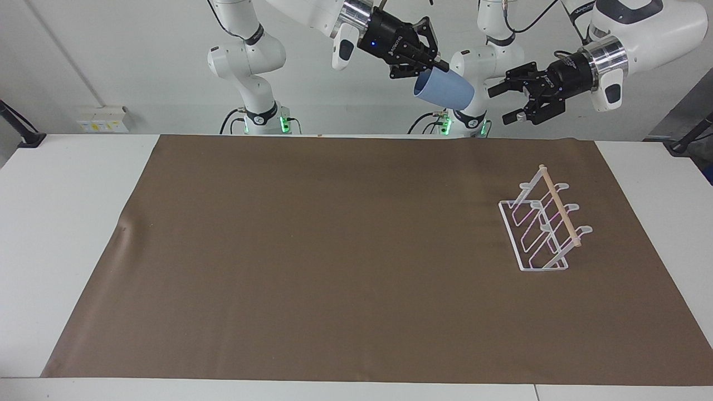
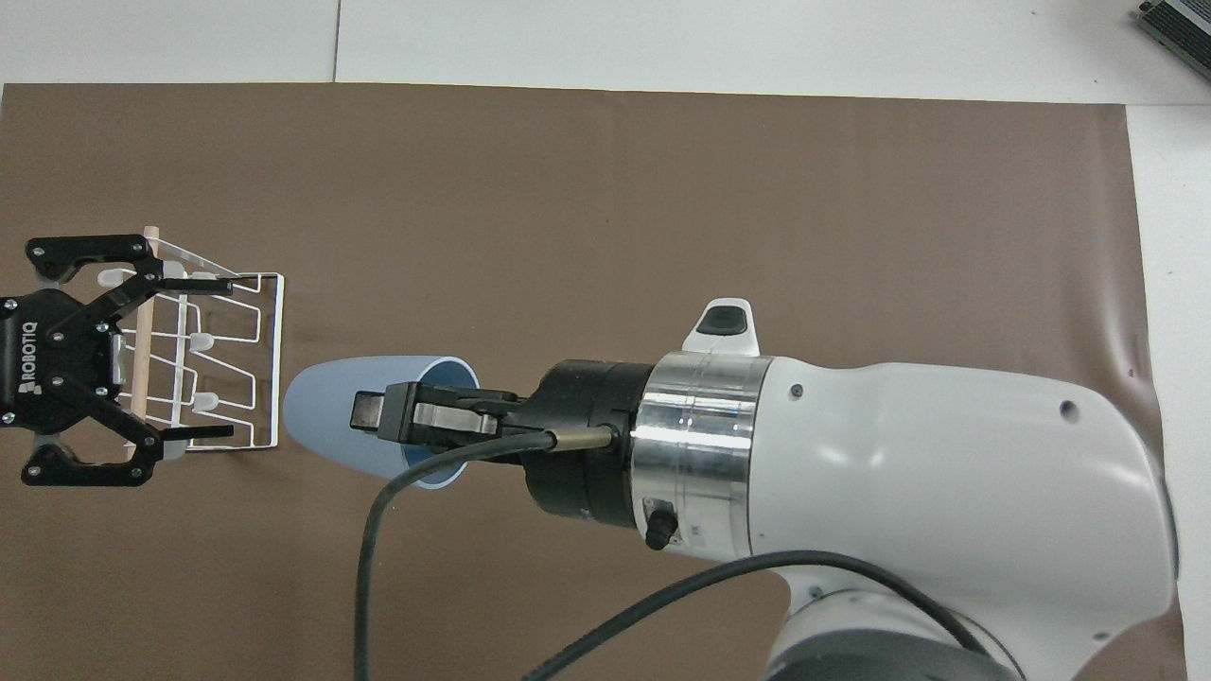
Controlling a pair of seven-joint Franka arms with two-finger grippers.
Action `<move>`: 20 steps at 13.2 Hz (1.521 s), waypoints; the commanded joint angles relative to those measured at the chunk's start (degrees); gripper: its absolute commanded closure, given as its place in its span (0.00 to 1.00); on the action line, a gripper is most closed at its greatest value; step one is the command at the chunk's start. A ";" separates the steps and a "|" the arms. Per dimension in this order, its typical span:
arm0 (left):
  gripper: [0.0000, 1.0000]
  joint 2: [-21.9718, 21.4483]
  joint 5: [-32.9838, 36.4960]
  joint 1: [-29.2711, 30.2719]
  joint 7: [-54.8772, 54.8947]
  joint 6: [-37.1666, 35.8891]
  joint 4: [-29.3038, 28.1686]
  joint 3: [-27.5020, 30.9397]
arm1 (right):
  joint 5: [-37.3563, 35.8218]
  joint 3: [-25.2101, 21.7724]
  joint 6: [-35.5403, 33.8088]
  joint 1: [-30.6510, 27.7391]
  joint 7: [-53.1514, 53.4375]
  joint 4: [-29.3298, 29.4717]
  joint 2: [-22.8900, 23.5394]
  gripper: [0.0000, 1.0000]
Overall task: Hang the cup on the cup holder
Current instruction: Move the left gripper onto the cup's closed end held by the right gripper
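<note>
My left gripper is going to grab the light-blue cup by its base [image 2: 304, 409], so that the cup's opening stays free to slide onto the cup holder [image 2: 270, 359].
The light-blue cup [image 1: 445, 92] hangs high in the air, lying almost on its side, with its base toward my left gripper. My right gripper [image 1: 442, 68] is shut on the cup's rim; in the overhead view one finger of this gripper [image 2: 371, 412] reaches into the mouth of the cup [image 2: 326, 416]. My left gripper [image 1: 500, 104] is open and empty, level with the cup's base and a short gap from it. From above, the left gripper [image 2: 227, 357] covers part of the cup holder [image 2: 270, 359]. The white wire cup holder [image 1: 560, 209] stands on the mat toward the left arm's end, with nothing on it.
A brown mat [image 1: 334, 250] covers most of the white table [image 1: 55, 223]. The cup holder is the only thing standing on the mat. Both arms are held well above the table, near the robots' bases.
</note>
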 commanded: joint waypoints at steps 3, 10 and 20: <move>0.00 -2.92 -0.80 -1.73 -1.62 -0.16 -2.25 -1.41 | 1.69 0.59 0.51 -0.82 0.46 -3.04 -2.65 1.00; 0.00 -6.61 -0.71 -2.53 -2.14 1.41 -6.81 -4.30 | 1.34 0.59 0.51 -0.82 0.64 -3.04 -2.65 1.00; 0.00 -7.85 -0.79 -2.53 -4.86 9.05 -7.87 -9.14 | 0.99 0.59 0.59 -0.82 0.64 -3.04 -2.65 1.00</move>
